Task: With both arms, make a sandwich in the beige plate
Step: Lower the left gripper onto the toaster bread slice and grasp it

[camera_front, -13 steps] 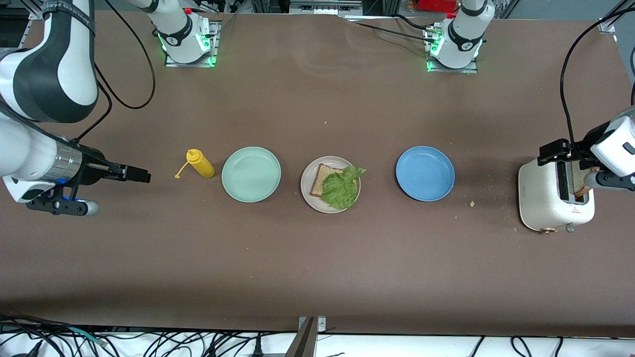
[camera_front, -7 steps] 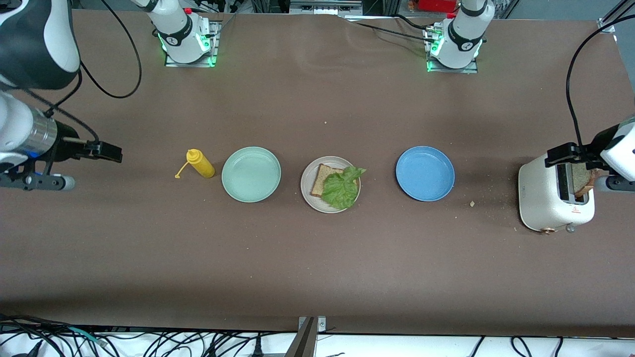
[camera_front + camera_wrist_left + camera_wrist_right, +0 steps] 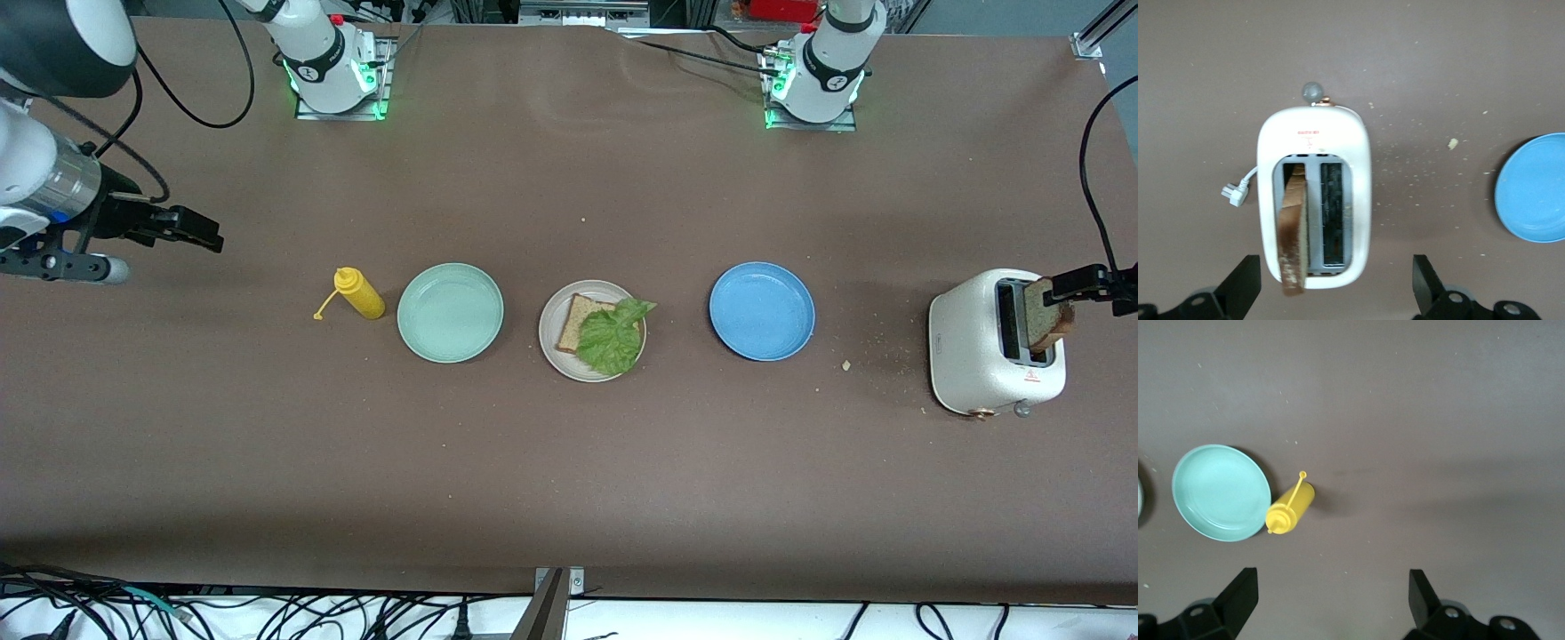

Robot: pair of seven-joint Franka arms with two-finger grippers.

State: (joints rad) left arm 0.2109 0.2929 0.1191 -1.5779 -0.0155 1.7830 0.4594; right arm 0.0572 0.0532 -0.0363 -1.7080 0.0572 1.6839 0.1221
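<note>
The left gripper takes hold of the toast slice next by its crust edge sticking out of the toaster, to top the sandwich on the beige plate (image 3: pixel 549 342).
The beige plate (image 3: pixel 549 342) sits mid-table. It holds one tan toast slice (image 3: pixel 576 322) with a green lettuce leaf (image 3: pixel 612 338) lying over it. A second toast slice (image 3: pixel 1045 322) stands tilted out of a slot of the white toaster (image 3: pixel 973 342) at the left arm's end; it also shows in the left wrist view (image 3: pixel 1293 240). My left gripper (image 3: pixel 1093 292) hangs over the toaster (image 3: pixel 1358 167), open (image 3: pixel 1335 293), its fingers wide of the slice. My right gripper (image 3: pixel 200 231) is open (image 3: pixel 1331 607) and empty over bare table at the right arm's end.
A mint green plate (image 3: pixel 450 312) and a yellow mustard bottle (image 3: pixel 359 294) lie between the beige plate and the right arm's end. A blue plate (image 3: pixel 762 311) lies between the beige plate and the toaster. Crumbs are scattered by the toaster.
My left gripper has drawn back from the toaster toward the table's end, and the slice now stands exposed in the slot. My right gripper has withdrawn toward its end and its base.
</note>
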